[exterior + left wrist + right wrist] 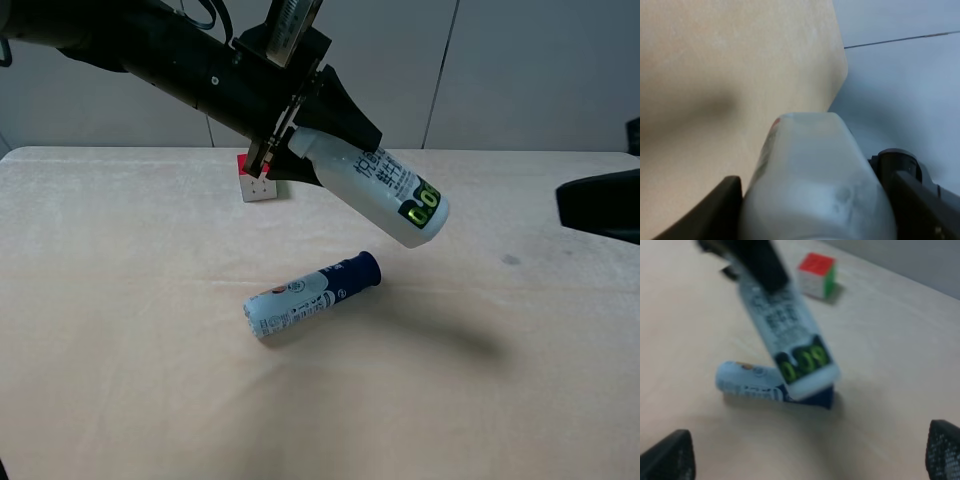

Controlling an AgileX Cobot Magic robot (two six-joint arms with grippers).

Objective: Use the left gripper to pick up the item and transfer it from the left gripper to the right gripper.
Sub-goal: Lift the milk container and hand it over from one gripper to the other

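My left gripper has the white bottle. My right gripper next needs to grab the bottle by its lower body (pixel 388 204) beside the green-and-black band (pixel 420 203) to take over from my left gripper.
The item, a white bottle (pixel 375 190) with black lettering and a green-and-black band, hangs tilted in the air above the table, base pointing to the right and down. My left gripper (pixel 290 135) is shut on its cap end. In the left wrist view the bottle (pixel 815 180) fills the gap between the two black fingers (pixel 720 210). My right gripper (pixel 598 205) is at the right edge, apart from the bottle. In the right wrist view its fingertips (pixel 667 460) stand wide apart and empty, with the bottle (pixel 790 340) ahead of them.
A blue-and-white tube (pixel 310 295) lies on the beige table (pixel 120 330) under the bottle; it also shows in the right wrist view (pixel 755 385). A red-topped cube (pixel 255 180) stands behind the left gripper, and shows in the right wrist view (pixel 816 274).
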